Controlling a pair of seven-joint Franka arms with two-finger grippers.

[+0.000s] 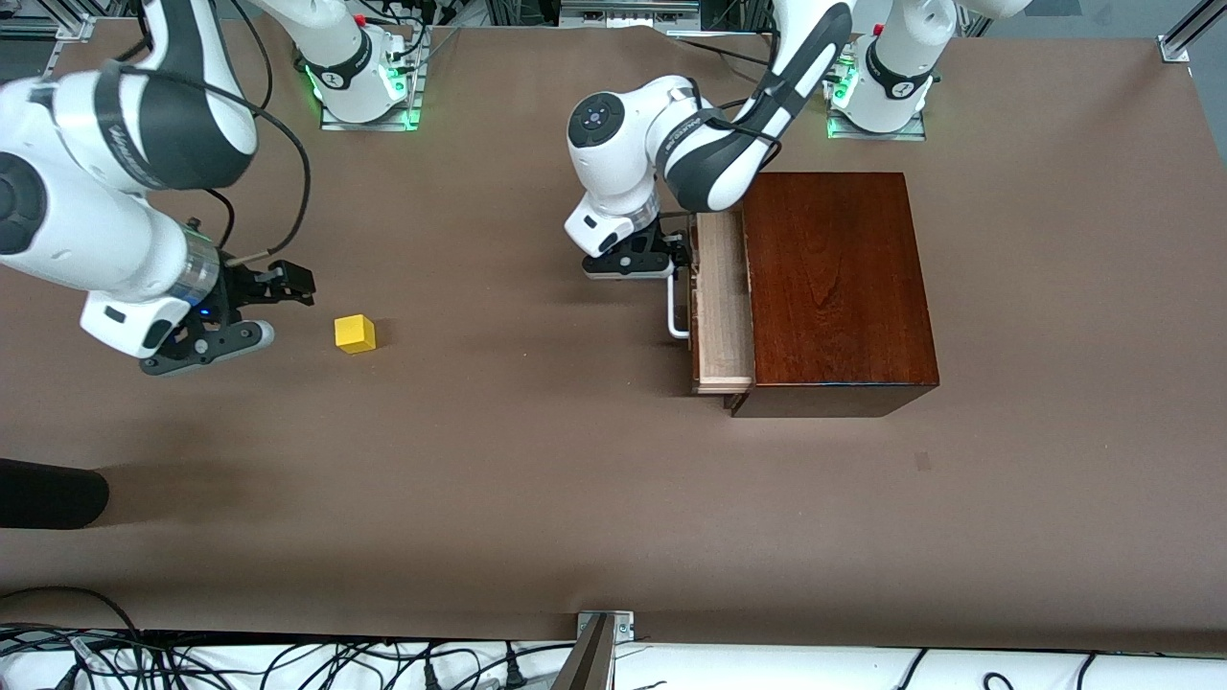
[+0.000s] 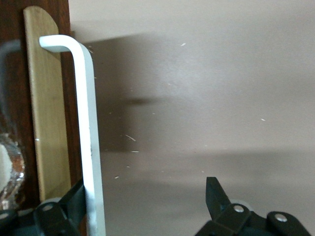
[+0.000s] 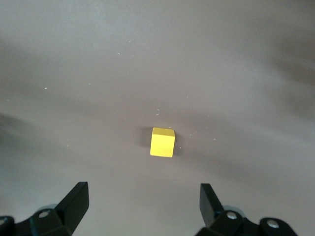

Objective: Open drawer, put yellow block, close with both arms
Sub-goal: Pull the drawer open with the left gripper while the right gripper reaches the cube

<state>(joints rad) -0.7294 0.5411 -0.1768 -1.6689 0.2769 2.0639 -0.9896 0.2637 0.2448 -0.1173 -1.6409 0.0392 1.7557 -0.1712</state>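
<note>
I will next put the yellow block (image 1: 355,333) into the open drawer (image 1: 721,297), so my right gripper will grab it by its opposite sides.
The glossy dark-brown box (image 1: 839,287) stands toward the left arm's end of the table. Its drawer (image 1: 721,297) is pulled partly out, its pale-wood tray showing. The white handle (image 1: 674,311) points toward the right arm's end. My left gripper (image 1: 677,259) is open at the handle. In the left wrist view (image 2: 145,189) the handle (image 2: 88,123) runs between the fingers, close to one of them. The yellow block (image 1: 355,333) lies on the table toward the right arm's end. My right gripper (image 1: 273,307) is open and empty just beside it. The right wrist view (image 3: 144,196) shows the block (image 3: 162,142) ahead of the fingers.
Brown table covering (image 1: 537,479) stretches between the block and the box. A black object (image 1: 48,494) pokes in at the right arm's end, nearer the front camera. Cables and a metal bracket (image 1: 599,642) line the near edge.
</note>
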